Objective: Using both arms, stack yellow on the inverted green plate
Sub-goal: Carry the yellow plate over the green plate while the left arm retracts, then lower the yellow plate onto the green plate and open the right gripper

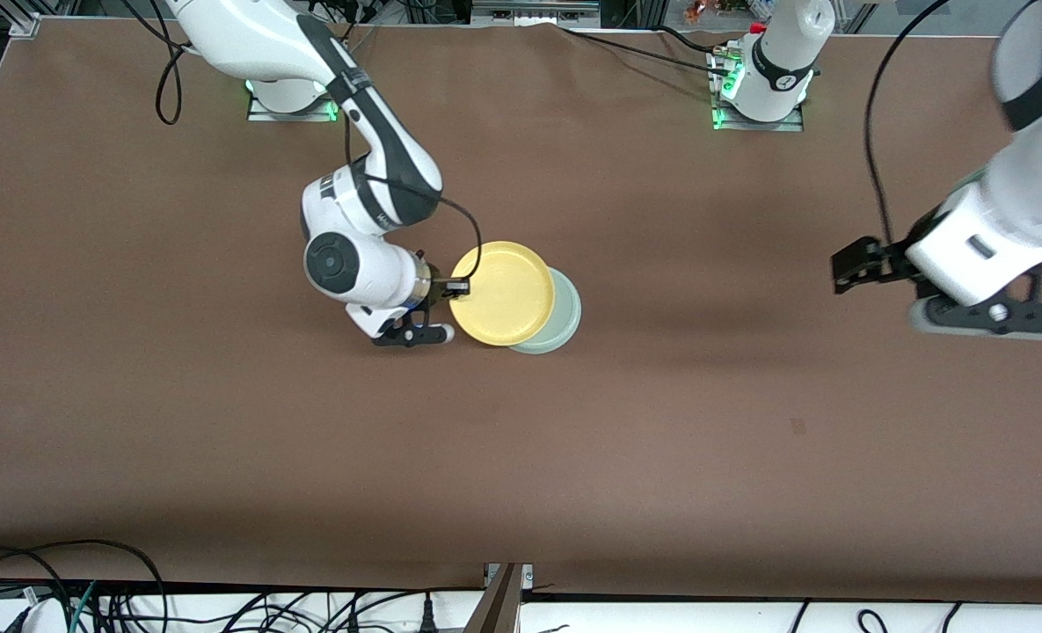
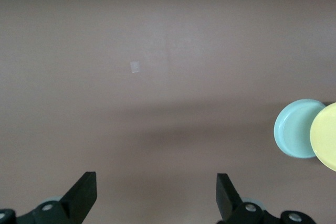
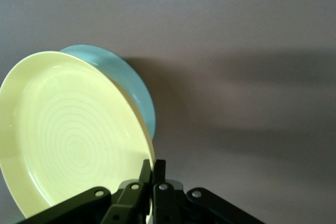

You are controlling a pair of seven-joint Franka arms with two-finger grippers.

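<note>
The yellow plate needs to be moved about 5 cm across, centered over the green plate, and lowered about 6 cm by my right gripper next, before it opens, as the green plate (image 1: 560, 318) juts past the yellow plate's rim (image 1: 550, 307) on one side.
The yellow plate (image 1: 501, 292) is held by its rim in my right gripper (image 1: 457, 285), rim up, over the green plate (image 1: 560, 318), which lies upside down on the table and shows only as a crescent past the yellow one. In the right wrist view the fingers (image 3: 158, 170) pinch the yellow plate's (image 3: 68, 135) edge, with the green plate (image 3: 131, 85) beneath it. My left gripper (image 1: 848, 265) is open and empty in the air over bare table at the left arm's end; its wrist view shows both plates, the green one (image 2: 295, 128) and the yellow one (image 2: 326, 135), off to one side.
The brown table (image 1: 521, 440) is bare apart from the plates. A small pale mark (image 2: 135, 66) shows on the table in the left wrist view. Cables run along the table's edge nearest the front camera and by the arm bases.
</note>
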